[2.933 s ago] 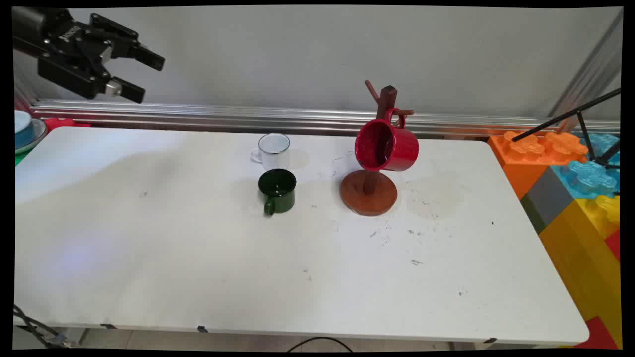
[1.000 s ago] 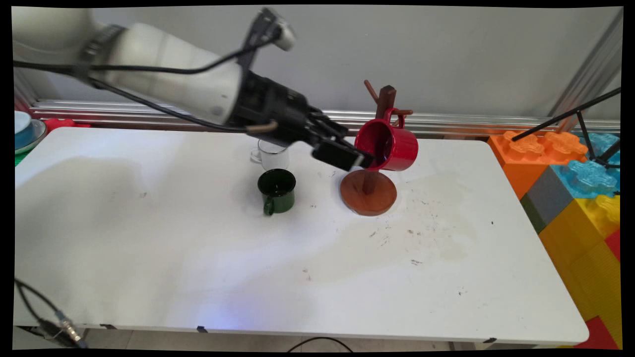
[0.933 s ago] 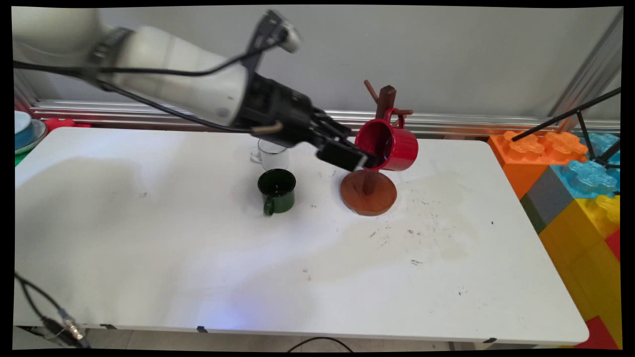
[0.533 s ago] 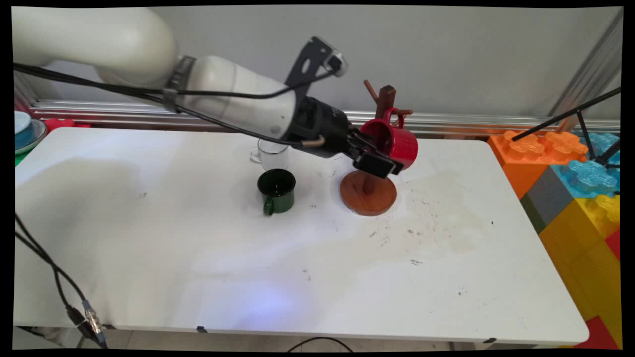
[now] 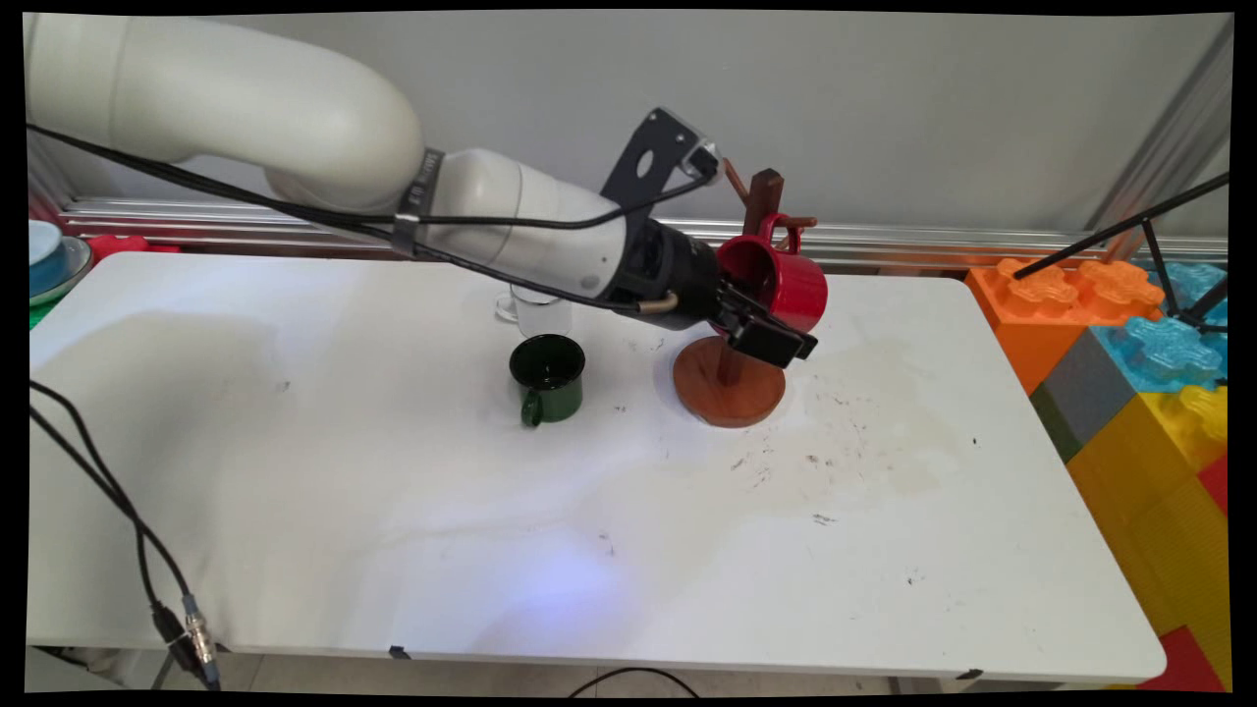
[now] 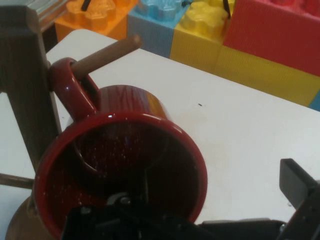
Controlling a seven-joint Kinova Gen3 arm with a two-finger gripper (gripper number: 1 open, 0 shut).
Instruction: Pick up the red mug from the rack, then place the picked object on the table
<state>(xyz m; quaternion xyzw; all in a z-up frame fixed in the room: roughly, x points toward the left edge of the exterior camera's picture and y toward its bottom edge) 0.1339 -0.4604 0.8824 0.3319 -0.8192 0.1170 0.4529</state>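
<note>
My gripper needs to lift the red mug's handle (image 6: 75, 92) off the wooden peg, so next it needs to grab the red mug by its rim (image 6: 204, 170).
A red mug (image 5: 786, 280) hangs by its handle on a peg of the brown wooden mug tree (image 5: 761, 201), its mouth turned toward the arm. My gripper (image 5: 764, 316) is open and straddles the mug's lower wall. One finger (image 5: 776, 344) sits under and outside the mug. The other reaches into its mouth. In the hand view the red mug (image 6: 125, 155) fills the centre, its handle hooked on the peg (image 6: 107, 52). The outer finger (image 6: 297, 182) stands well clear of the mug's rim, and my gripper (image 6: 210, 197) is not pressed on the wall.
A dark green mug (image 5: 548, 376) stands left of the tree's round base (image 5: 730, 383). A small white mug (image 5: 535, 314) stands behind it, partly hidden by the arm. Big coloured toy blocks (image 5: 1139, 353) line the table's right edge. Plates (image 5: 49, 257) sit at the far left.
The arm has swung in from the upper left to the mug tree. In the last second the gripper pushed right, so that one finger went into the red mug and the other went beneath it.
</note>
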